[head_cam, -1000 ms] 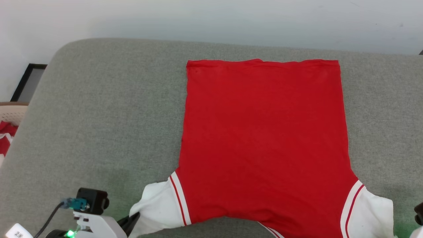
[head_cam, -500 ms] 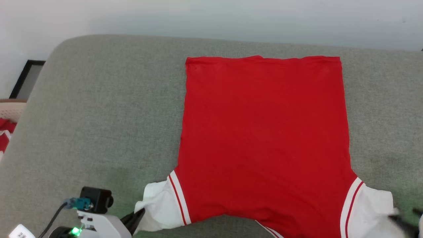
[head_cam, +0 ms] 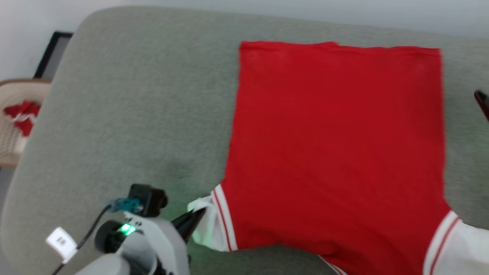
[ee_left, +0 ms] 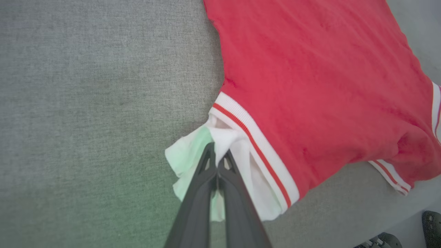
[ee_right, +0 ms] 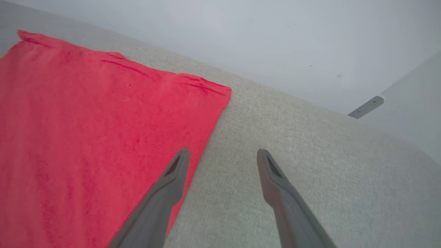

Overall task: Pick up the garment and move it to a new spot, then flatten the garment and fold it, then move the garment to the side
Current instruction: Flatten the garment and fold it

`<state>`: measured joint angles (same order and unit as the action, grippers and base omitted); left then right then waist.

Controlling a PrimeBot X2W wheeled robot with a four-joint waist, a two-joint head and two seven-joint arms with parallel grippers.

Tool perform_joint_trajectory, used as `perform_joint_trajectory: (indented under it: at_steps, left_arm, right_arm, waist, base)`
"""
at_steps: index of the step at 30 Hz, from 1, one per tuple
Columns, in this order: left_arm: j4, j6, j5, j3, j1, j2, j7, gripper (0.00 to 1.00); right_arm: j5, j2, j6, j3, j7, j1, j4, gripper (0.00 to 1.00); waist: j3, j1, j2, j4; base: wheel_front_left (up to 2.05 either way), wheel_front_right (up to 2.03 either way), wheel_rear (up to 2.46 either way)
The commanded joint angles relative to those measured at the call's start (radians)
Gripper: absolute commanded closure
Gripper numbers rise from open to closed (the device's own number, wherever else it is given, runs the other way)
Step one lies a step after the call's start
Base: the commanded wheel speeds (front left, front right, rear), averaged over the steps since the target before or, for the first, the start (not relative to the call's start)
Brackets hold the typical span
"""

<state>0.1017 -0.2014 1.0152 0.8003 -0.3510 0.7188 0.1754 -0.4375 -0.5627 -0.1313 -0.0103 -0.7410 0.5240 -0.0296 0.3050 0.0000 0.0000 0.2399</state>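
The garment has to be flattened and folded, so my right gripper should grab its red body point(head_cam: 337, 137) by the hem corner point(head_cam: 434, 54) next.
The garment point(head_cam: 336, 145) lies spread flat on the grey cushion point(head_cam: 133, 114), red body up, hem at the far side and white sleeves at the near side. My left gripper point(head_cam: 200, 215) is shut on the bunched white left sleeve point(ee_left: 187, 158), next to its striped trim; in the left wrist view the left gripper point(ee_left: 216, 153) pinches a fold of that cloth. My right gripper point(ee_right: 224, 151) hangs open and empty above the garment's point(ee_right: 86, 137) right edge, near the far corner. One of its dark fingertips point(head_cam: 482, 101) shows at the head view's right border. The right sleeve point(head_cam: 466, 248) lies free.
A beige woven basket point(head_cam: 13, 133) holding a red-and-white cloth point(head_cam: 23, 112) stands beyond the cushion's left edge. A black-framed panel point(head_cam: 49, 53) leans at the pale wall. Bare grey cushion stretches left of the garment and along its right side.
The head camera has shifted. My right gripper has opened, left the right sleeve and travelled up the garment's right edge. My left gripper has pushed the left sleeve in towards the red body.
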Motion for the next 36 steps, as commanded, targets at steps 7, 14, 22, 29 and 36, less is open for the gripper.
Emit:
perform_joint_trajectory:
  at_steps: [7, 14, 22, 29, 36]
  left_arm:
    - [-0.077, 0.074, -0.019, 0.037, -0.080, -0.092, -0.005, 1.00]
    - [-0.151, 0.134, -0.028, 0.064, -0.127, -0.154, -0.014, 1.00]
    - [-0.219, 0.188, -0.031, 0.087, -0.165, -0.205, -0.021, 1.00]
    - [-0.267, 0.213, -0.016, 0.082, -0.175, -0.219, -0.037, 1.00]
    - [-0.308, 0.223, -0.002, 0.068, -0.167, -0.208, -0.056, 1.00]
  right_arm:
    - [0.062, 0.010, 0.001, -0.055, 0.032, 0.231, -0.358, 0.00]
    - [0.105, -0.006, 0.001, -0.063, 0.034, 0.374, -0.634, 0.00]
    - [0.196, -0.020, 0.001, -0.003, 0.004, 0.454, -0.883, 0.00]
    - [0.305, 0.001, 0.001, 0.068, -0.130, 0.480, -1.055, 1.00]
    - [0.357, 0.046, 0.001, 0.100, -0.124, 0.496, -1.047, 1.00]
  waist:
    - [0.081, 0.0000, 0.0000, 0.152]
    - [0.107, 0.0000, 0.0000, 0.233]
    - [0.134, 0.0000, 0.0000, 0.291]
    - [0.140, 0.0000, 0.0000, 0.296]
    - [0.116, 0.0000, 0.0000, 0.258]
  base:
    - [0.00, 0.00, 0.00]
    - [0.00, 0.00, 0.00]
    - [0.00, 0.00, 0.00]
    - [0.00, 0.00, 0.00]
    - [0.00, 0.00, 0.00]
